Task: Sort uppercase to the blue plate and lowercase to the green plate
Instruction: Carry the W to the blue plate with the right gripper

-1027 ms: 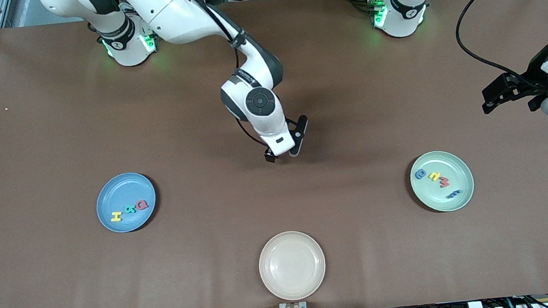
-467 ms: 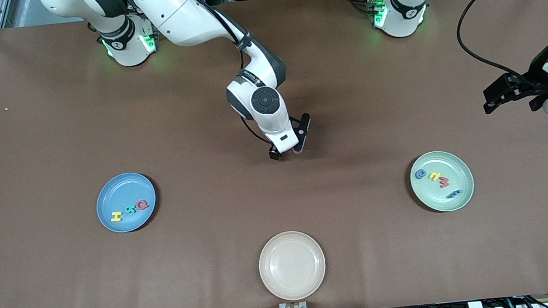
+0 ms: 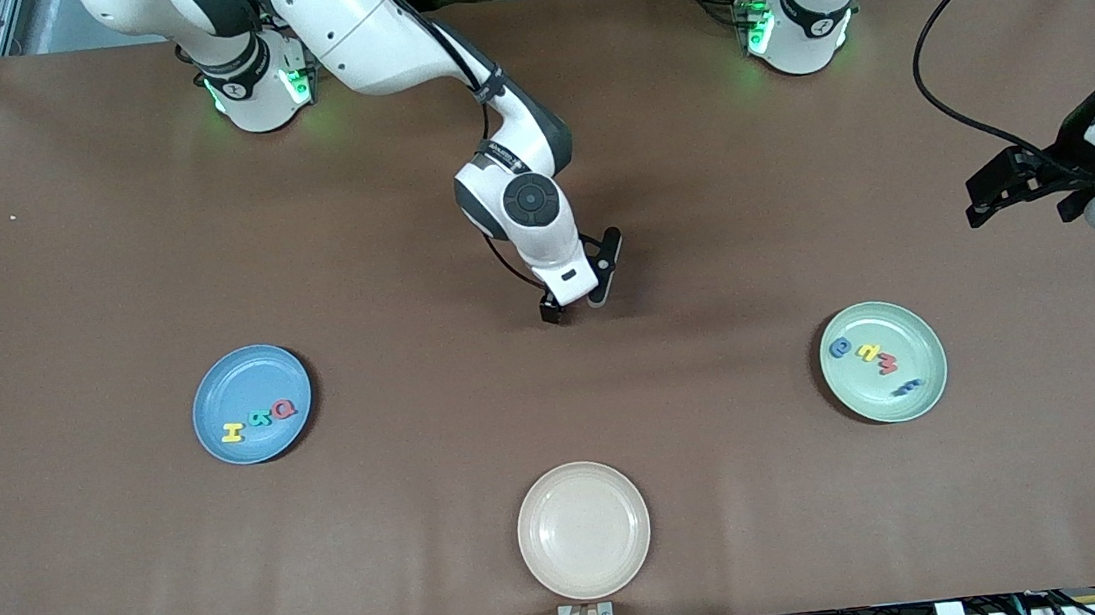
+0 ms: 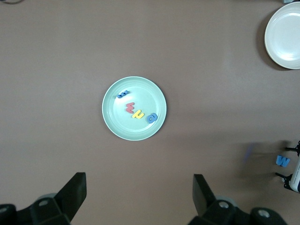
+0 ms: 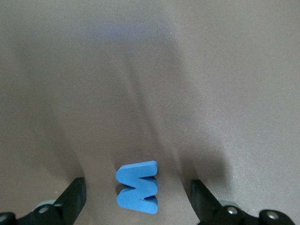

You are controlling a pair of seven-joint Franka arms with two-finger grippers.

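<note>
The blue W [image 5: 137,187] on the tabletop is between my right gripper's fingers, which reach down around it. My right gripper would hold the W if it closed now, so it needs to close on the W.
The blue plate [image 3: 243,377] holds the yellow H [image 3: 232,432], teal R [image 3: 260,417] and red Q [image 3: 284,408]. The green plate [image 3: 901,329] holds the blue e-like letter [image 3: 841,349], a yellow letter [image 3: 865,351], the red m/w [image 3: 886,362] and another blue letter [image 3: 907,385]. My right gripper [image 3: 572,305] is low at mid-table, open. The blue M/W [image 5: 137,186] lies flat on the table between its fingers, untouched, and also shows in the left wrist view [image 4: 282,161]. My left gripper [image 3: 1018,210] waits open and empty, high over the left arm's end of the table.
An empty cream plate [image 3: 583,530] sits at the table edge nearest the front camera, midway between the two coloured plates. The green plate [image 4: 112,126] and the cream plate [image 4: 283,37] show in the left wrist view.
My right gripper has shifted slightly toward the left arm's end of the table and settled around the blue M/W. The left arm has barely moved.
</note>
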